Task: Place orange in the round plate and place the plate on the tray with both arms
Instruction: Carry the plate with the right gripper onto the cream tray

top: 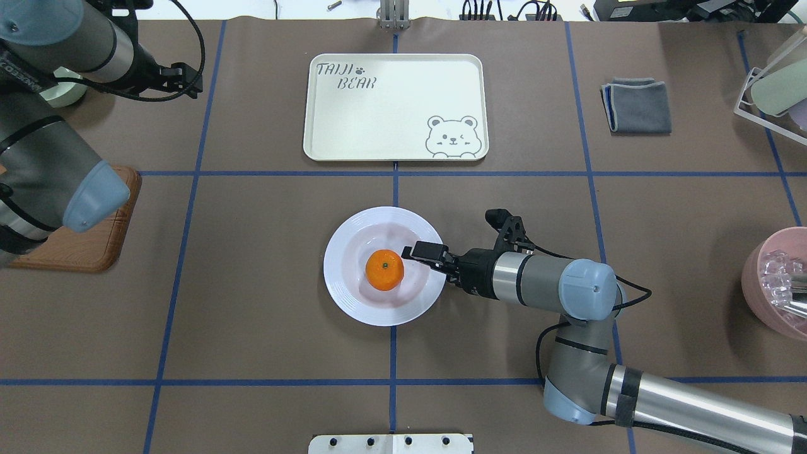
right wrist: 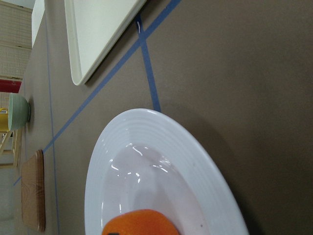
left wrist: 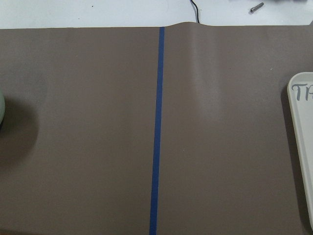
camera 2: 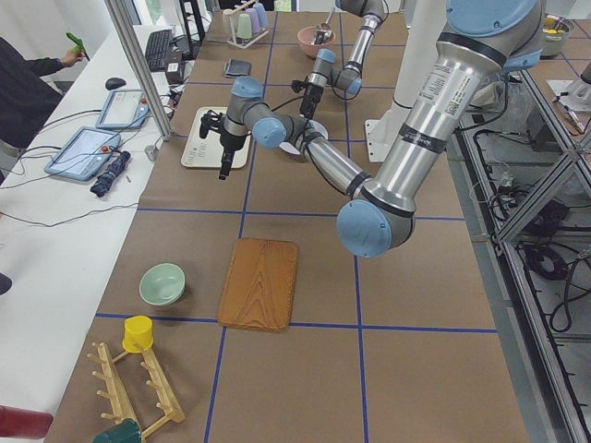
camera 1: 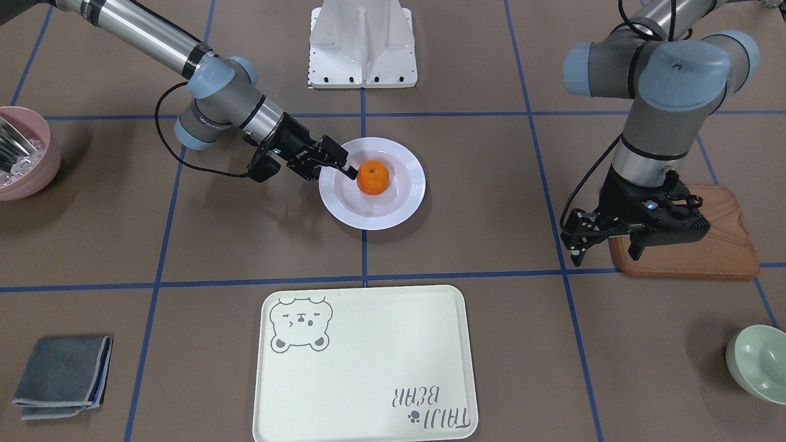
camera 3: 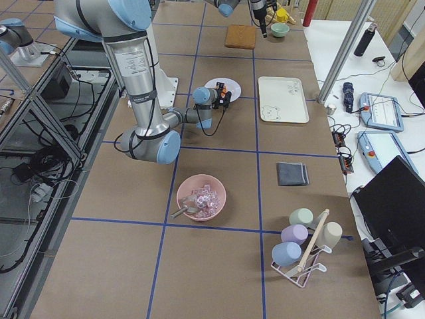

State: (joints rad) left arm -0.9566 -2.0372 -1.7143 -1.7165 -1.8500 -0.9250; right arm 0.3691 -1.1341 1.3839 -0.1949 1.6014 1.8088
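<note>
I will grab the plate by its rim with my right gripper next. Then I can carry the orange to the tray on the plate.
The orange lies in the middle of the white round plate, which stands on the table's centre. My right gripper reaches in low over the plate's rim, turned on its side. It is open, one finger above the other, with the tips just beside the orange. The right wrist view shows the plate and a sliver of the orange. The cream tray holds nothing. My left gripper hangs open over bare table near the wooden board.
A brown wooden board lies under my left arm. The table corners hold a pale green bowl, a pink bowl of clear pieces and a folded grey cloth. A cup rack stands at the far right.
</note>
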